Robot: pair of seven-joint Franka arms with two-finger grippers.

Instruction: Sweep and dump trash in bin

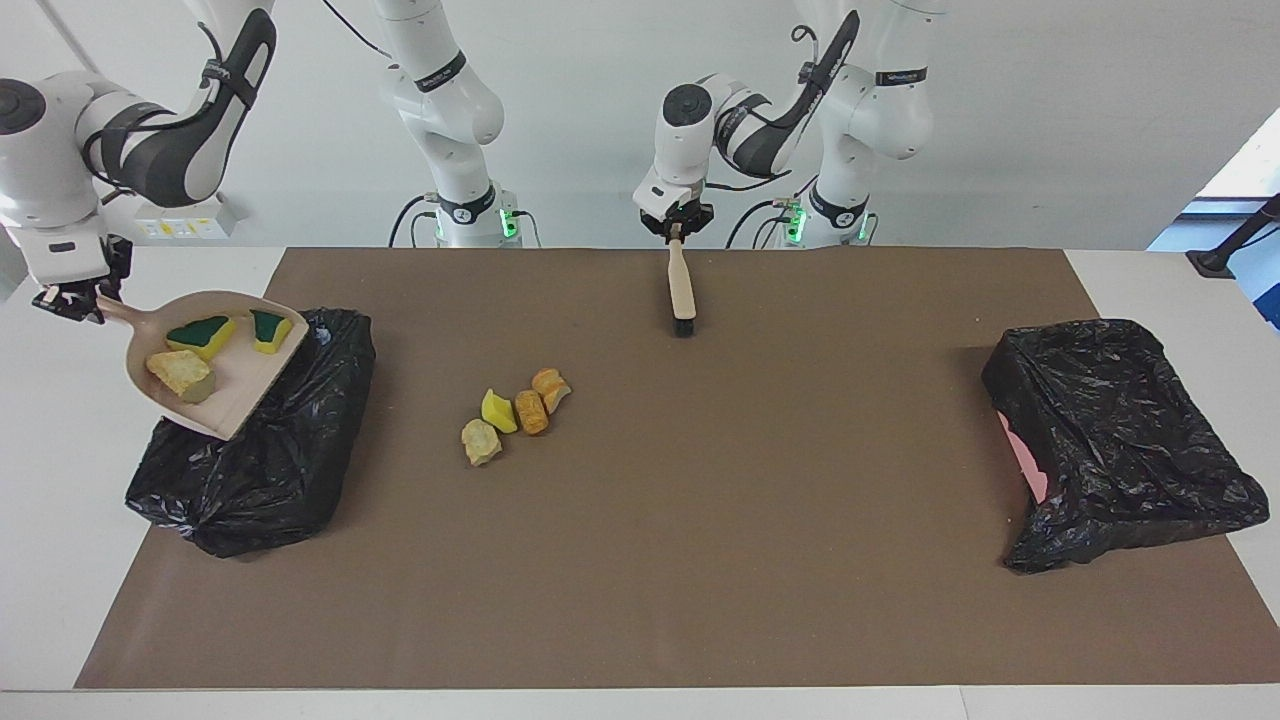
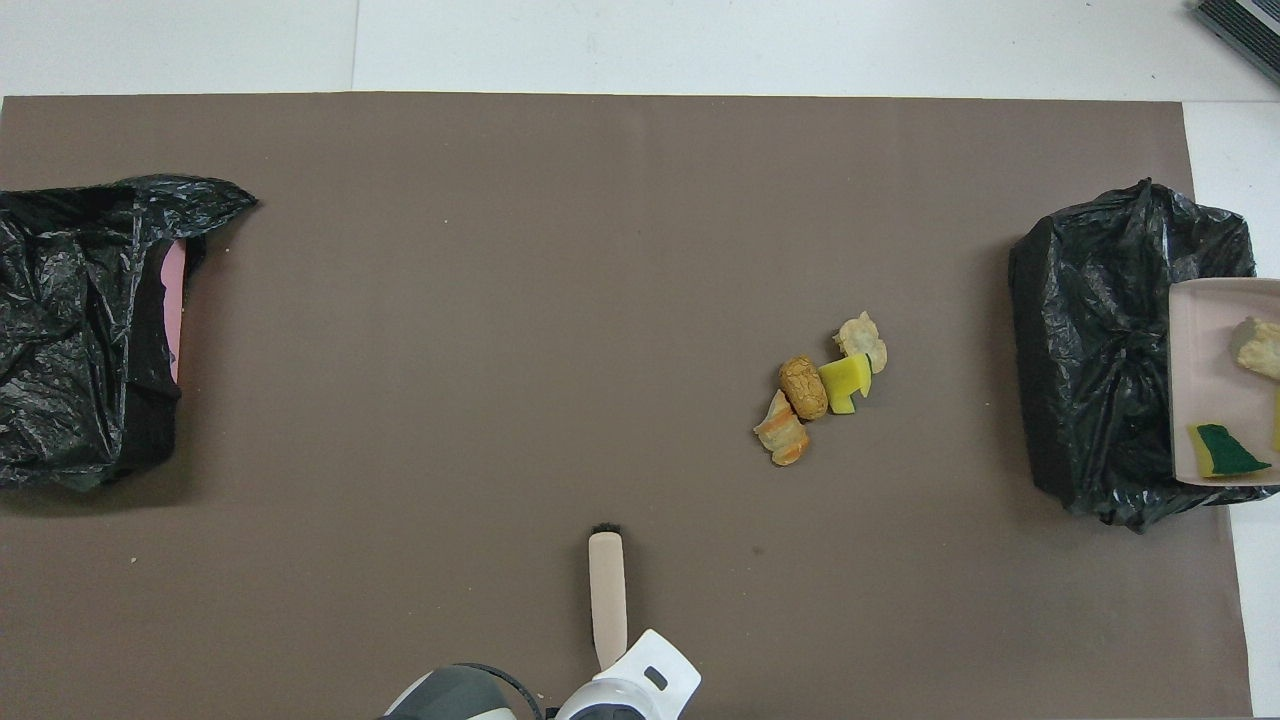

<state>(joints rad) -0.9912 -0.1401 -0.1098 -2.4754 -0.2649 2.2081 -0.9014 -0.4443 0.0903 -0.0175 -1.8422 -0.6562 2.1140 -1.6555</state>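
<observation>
In the overhead view the brush [image 2: 607, 582] rests low on the brown mat and would lie there, so it is time for my left gripper to release it now.
My right gripper [image 1: 75, 295] is shut on the handle of the beige dustpan [image 1: 245, 385] and holds it tilted over the black-bagged bin [image 1: 260, 460] at the right arm's end of the table. In the pan lie three trash chunks: two yellow-with-green [image 1: 205, 335] and one beige [image 1: 180, 373]. Several more chunks [image 1: 531, 411] lie in a cluster on the brown mat, also seen in the overhead view [image 2: 803, 387]. My left gripper [image 1: 677, 228] is shut on the brush [image 1: 681, 285], whose bristles point down at the mat, nearer the robots than the cluster. The dustpan shows at the overhead view's edge [image 2: 1210, 390].
A second black-bagged bin [image 1: 1120, 440], with pink showing at its side, stands at the left arm's end of the mat [image 1: 700, 560]. White table borders the mat all round.
</observation>
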